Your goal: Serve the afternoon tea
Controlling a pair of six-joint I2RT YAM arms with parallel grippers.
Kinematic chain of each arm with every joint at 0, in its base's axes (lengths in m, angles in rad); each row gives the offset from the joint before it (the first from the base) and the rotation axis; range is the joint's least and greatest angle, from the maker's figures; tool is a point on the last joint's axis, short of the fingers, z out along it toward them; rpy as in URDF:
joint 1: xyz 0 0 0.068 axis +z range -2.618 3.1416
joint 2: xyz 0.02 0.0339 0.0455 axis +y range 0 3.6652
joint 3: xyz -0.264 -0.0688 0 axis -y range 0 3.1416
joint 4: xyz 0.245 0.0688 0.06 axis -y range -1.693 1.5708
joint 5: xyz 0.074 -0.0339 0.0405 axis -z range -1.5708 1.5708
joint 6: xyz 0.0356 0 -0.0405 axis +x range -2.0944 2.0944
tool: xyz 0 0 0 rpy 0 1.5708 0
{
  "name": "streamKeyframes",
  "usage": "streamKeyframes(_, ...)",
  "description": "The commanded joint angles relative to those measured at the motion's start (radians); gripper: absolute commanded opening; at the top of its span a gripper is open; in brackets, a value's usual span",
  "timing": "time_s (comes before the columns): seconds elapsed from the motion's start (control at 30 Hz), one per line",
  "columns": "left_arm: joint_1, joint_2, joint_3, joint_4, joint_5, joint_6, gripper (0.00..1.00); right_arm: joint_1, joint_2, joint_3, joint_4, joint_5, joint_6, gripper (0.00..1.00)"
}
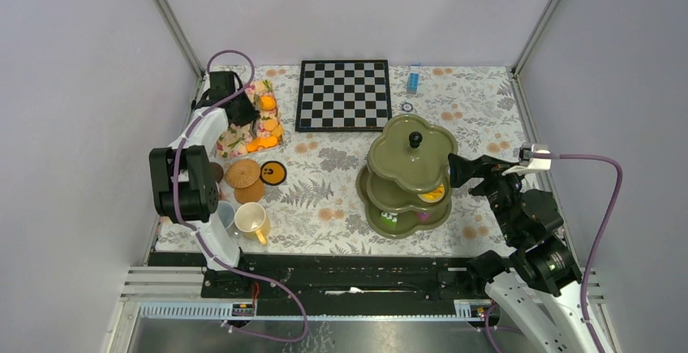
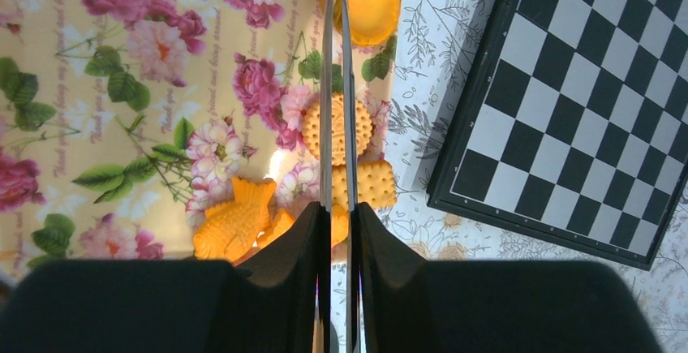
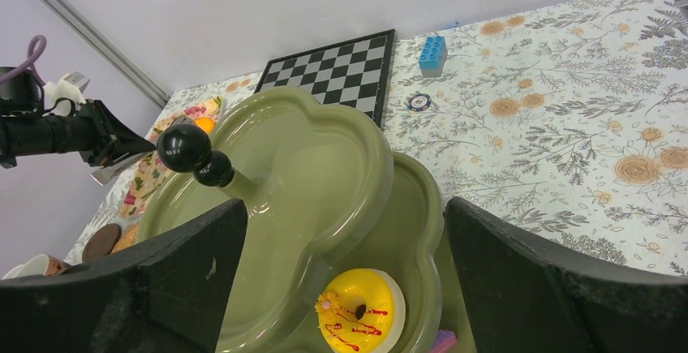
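Observation:
I would bring the round orange sweet up with my tongs [image 2: 326, 85] if I lifted my left gripper now, because their narrow far ends pinch its edge in the left wrist view.
The olive-green three-tier stand [image 1: 410, 158] with a black knob [image 1: 414, 137] stands right of centre. A yellow iced doughnut [image 3: 359, 311] lies on its middle tier. My right gripper [image 1: 456, 170] is open and empty, its jaws wide apart over the stand's right side [image 3: 345, 288]. My left gripper [image 1: 239, 111] hovers over the orange biscuits [image 1: 266, 130] on the floral tray. It is shut on thin metal tongs [image 2: 326, 85], above a round biscuit [image 2: 308, 130] and a fish-shaped sweet [image 2: 231, 219]. The tongs' tips are out of frame. Mugs [image 1: 251, 221] and brown coasters [image 1: 242, 174] sit at the near left.
The chessboard [image 1: 343, 95] lies at the back centre, next to the floral tray [image 1: 231, 140]. A blue block [image 1: 414, 79] and a small round token [image 1: 406, 107] lie behind the stand. Grey walls close in the table on three sides.

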Motion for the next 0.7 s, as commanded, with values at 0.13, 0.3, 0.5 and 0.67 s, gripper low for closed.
streamKeyframes(0.13,0.002,-0.217,-0.025,0.030,-0.011,0.007,0.09,0.005,-0.008,0.006,0.032,-0.017,0.008,0.98)
streamKeyframes(0.3,0.002,-0.355,-0.071,-0.037,0.114,0.069,0.11,0.005,-0.012,0.010,0.032,-0.018,0.008,0.98)
streamKeyframes(0.5,-0.026,-0.577,-0.168,-0.181,0.379,0.154,0.13,0.005,-0.012,0.013,0.031,-0.016,0.001,0.98)
streamKeyframes(0.67,-0.113,-0.751,-0.261,-0.230,0.590,0.125,0.14,0.005,-0.004,0.009,0.038,-0.015,0.005,0.98)
